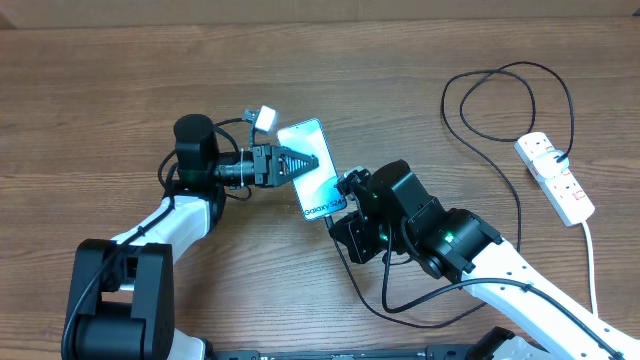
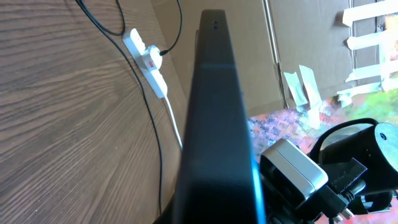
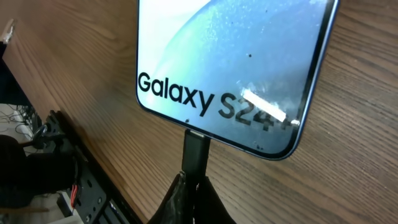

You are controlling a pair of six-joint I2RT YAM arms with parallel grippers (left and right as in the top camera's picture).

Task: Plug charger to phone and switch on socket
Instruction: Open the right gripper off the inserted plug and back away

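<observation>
Only a metal sliver shows at the port, so the plug tip would stay in the phone. My right gripper should open now.
The phone (image 1: pixel 315 172) is held above the table with its "Galaxy S24" screen up. My left gripper (image 1: pixel 300 162) is shut on the phone's far half; the left wrist view shows only its dark edge (image 2: pixel 214 124). My right gripper (image 3: pixel 198 186) is shut on the charger's black plug tip (image 3: pixel 196 152), which sits at the port in the phone's bottom edge (image 3: pixel 224 93). The charger cable (image 1: pixel 520 215) runs in loops to the socket (image 1: pixel 555 177), a white power strip at the right, where it is plugged in. The socket also shows in the left wrist view (image 2: pixel 146 62).
The socket's thick white cord (image 1: pixel 592 265) runs toward the front right edge. A loop of cable (image 1: pixel 400 305) lies beside my right arm. Cardboard and clutter stand beyond the table in the left wrist view (image 2: pixel 298 68).
</observation>
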